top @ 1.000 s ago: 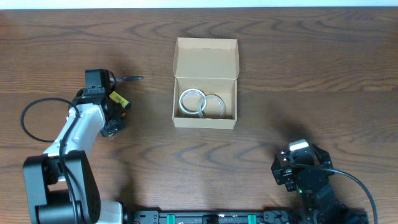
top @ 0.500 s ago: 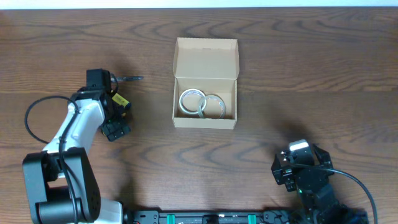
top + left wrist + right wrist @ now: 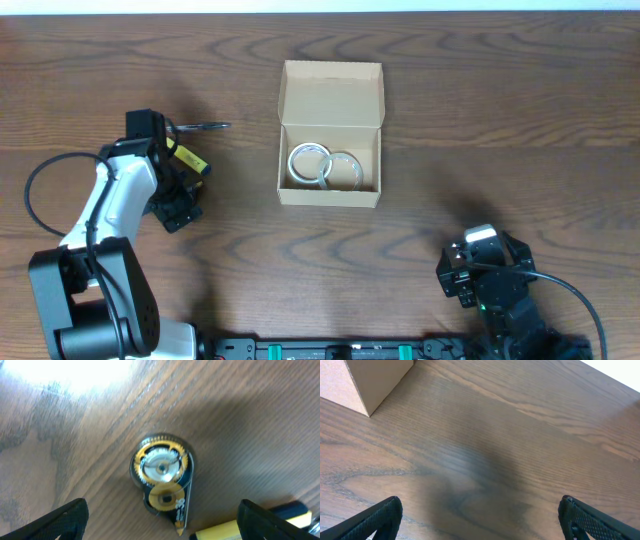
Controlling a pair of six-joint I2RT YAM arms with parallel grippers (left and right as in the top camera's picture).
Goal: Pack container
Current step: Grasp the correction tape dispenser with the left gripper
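Note:
The left gripper will next grab the correction tape dispenser [image 3: 161,467] by its wide round body to pack it into the container, and this leaves its narrow tip free.
The container [image 3: 330,95], a tan cardboard box, stands open at the table's middle with its flap lid folded back. Two clear tape rolls [image 3: 307,162] [image 3: 343,170] lie inside it. My left gripper [image 3: 175,200] is left of the box, open and empty. In the left wrist view the gripper [image 3: 167,524] hangs over a round yellow-and-black correction tape dispenser [image 3: 161,467] lying on the table. A yellow marker [image 3: 190,160] lies beside it, near the right finger in the wrist view [image 3: 235,527]. My right gripper [image 3: 478,268] is open and empty at the front right [image 3: 480,520].
A thin dark object [image 3: 205,126] lies on the wood just above the left gripper. The box's corner shows at the upper left of the right wrist view [image 3: 370,380]. The table is dark wood [image 3: 500,120].
My left arm has swung a little to the left and its gripper has shifted with it. The right arm and the box have not moved.

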